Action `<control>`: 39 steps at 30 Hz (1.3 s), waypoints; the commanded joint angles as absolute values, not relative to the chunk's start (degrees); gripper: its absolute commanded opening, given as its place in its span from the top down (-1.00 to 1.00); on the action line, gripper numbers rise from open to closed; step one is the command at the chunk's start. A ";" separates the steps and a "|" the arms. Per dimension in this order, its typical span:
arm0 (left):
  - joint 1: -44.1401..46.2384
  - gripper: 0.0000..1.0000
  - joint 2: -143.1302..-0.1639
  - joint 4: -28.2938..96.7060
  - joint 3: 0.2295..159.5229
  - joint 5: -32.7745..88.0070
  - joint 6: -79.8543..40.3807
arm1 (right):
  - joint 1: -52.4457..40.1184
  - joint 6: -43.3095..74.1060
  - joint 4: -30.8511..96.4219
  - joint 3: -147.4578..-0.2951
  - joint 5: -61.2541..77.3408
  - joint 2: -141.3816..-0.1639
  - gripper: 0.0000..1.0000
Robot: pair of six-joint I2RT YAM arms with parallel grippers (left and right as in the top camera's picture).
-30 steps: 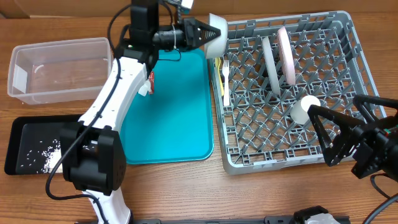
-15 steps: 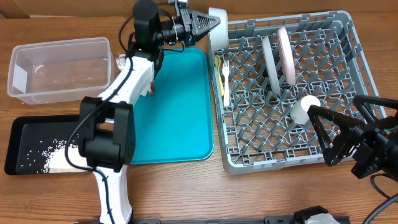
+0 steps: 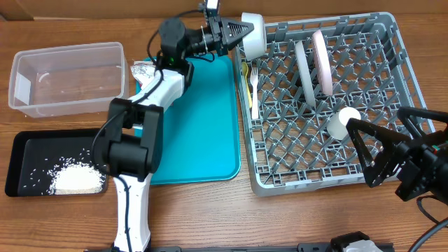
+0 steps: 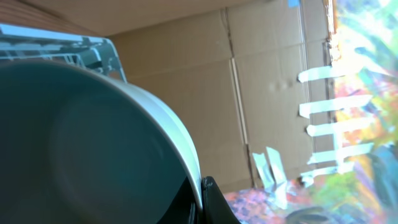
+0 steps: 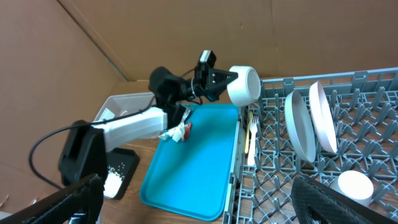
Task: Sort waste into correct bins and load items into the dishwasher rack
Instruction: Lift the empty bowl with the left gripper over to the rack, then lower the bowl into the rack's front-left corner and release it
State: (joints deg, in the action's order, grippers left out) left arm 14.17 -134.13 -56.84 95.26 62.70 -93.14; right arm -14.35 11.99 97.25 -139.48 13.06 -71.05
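Note:
The bowl's far edge (image 3: 253, 15) sticks out over the back rim of the rack and the bowl is still too high, so the bowl needs to move down about 6 cm toward the pegs before my left gripper lets go of it.
My left gripper (image 3: 238, 29) is shut on the rim of the pale grey bowl (image 3: 253, 34) and holds it on its side, in the air over the far left corner of the grey dishwasher rack (image 3: 322, 187). The left wrist view shows the bowl (image 4: 93, 137) pinched by the jaws (image 4: 202, 186). In the rack stand two plates (image 3: 304, 70) (image 3: 323, 61); a white cup (image 3: 343, 120), a white fork (image 3: 254, 91) and a yellow spoon (image 3: 245, 72) lie there too. My right gripper (image 3: 385, 150) is open and empty over the rack's right front.
The teal tray (image 3: 196, 119) lies left of the rack. The foil wrapper (image 3: 145, 70) sits at its far left corner. A clear tub (image 3: 66, 77) stands far left. In front of it is the black tray (image 3: 28, 150) with the rice heap (image 3: 73, 176).
My left arm has swung the bowl right and toward the rack's far left corner. Its move uncovered the foil wrapper and the rice heap. The right arm has not moved.

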 commanded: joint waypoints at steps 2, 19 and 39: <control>14.33 0.91 -137.34 -62.48 95.70 61.08 -100.62 | -14.57 12.03 97.03 -139.57 12.45 -70.94 -1.00; 16.56 0.91 -141.27 -73.97 95.68 56.71 -104.55 | -14.57 12.05 97.03 -139.57 12.45 -70.94 -1.00; 18.41 0.90 -141.27 -65.71 94.48 50.17 -97.95 | -14.57 12.05 97.03 -139.57 12.45 -70.94 -1.00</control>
State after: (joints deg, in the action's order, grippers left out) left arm 18.04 -140.29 -67.83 95.22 51.72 -101.41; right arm -14.35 11.99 97.27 -139.48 13.06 -71.05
